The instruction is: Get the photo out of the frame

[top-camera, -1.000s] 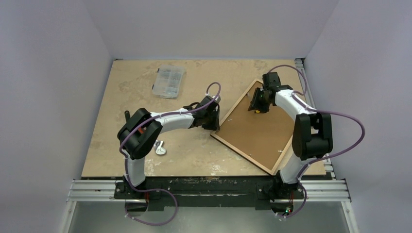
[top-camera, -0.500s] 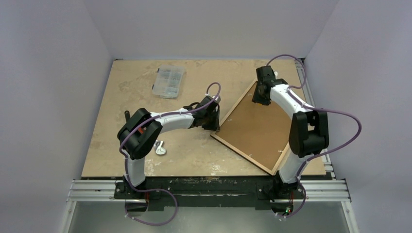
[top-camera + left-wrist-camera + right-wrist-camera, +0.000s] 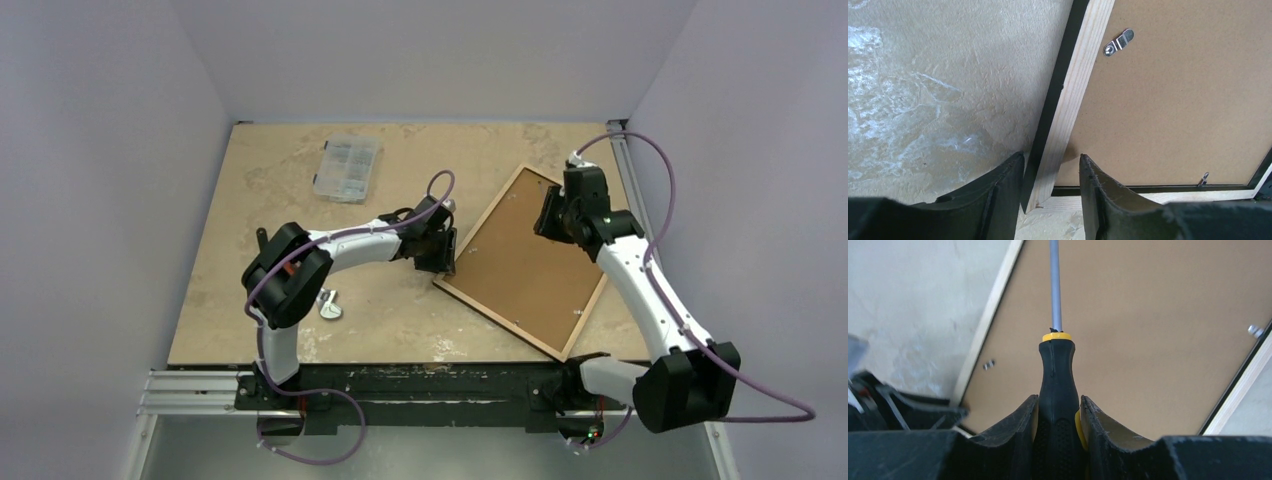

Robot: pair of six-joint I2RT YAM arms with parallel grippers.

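Observation:
The turn clip should stay free for the screwdriver. My left gripper should next grab the frame (image 3: 525,265) by its pale wooden bar (image 3: 445,279) near the middle of a short side.
The frame (image 3: 525,265) lies face down at the table's right, its brown backing panel (image 3: 1173,100) up and a metal turn clip (image 3: 1118,42) beside its pale wooden rail (image 3: 1075,95). The photo is hidden under the backing. My left gripper (image 3: 447,252) is at the frame's near-left corner. In the left wrist view the left gripper (image 3: 1052,162) straddles the rail, open, with a gap between the wood and the right finger. My right gripper (image 3: 548,215) hovers over the backing's upper part. The right gripper (image 3: 1059,402) is shut on a black and yellow screwdriver (image 3: 1057,370) whose shaft points at the backing.
A clear plastic parts box (image 3: 347,168) sits at the back left. An adjustable wrench (image 3: 328,306) lies by the left arm's elbow, partly hidden under it. The frame's right corner reaches the table's right edge (image 3: 640,250). Walls close in on three sides.
The left jaws have widened off the frame's rail. The right arm has swung outward to the right, carrying the screwdriver from the frame's far corner to over the backing.

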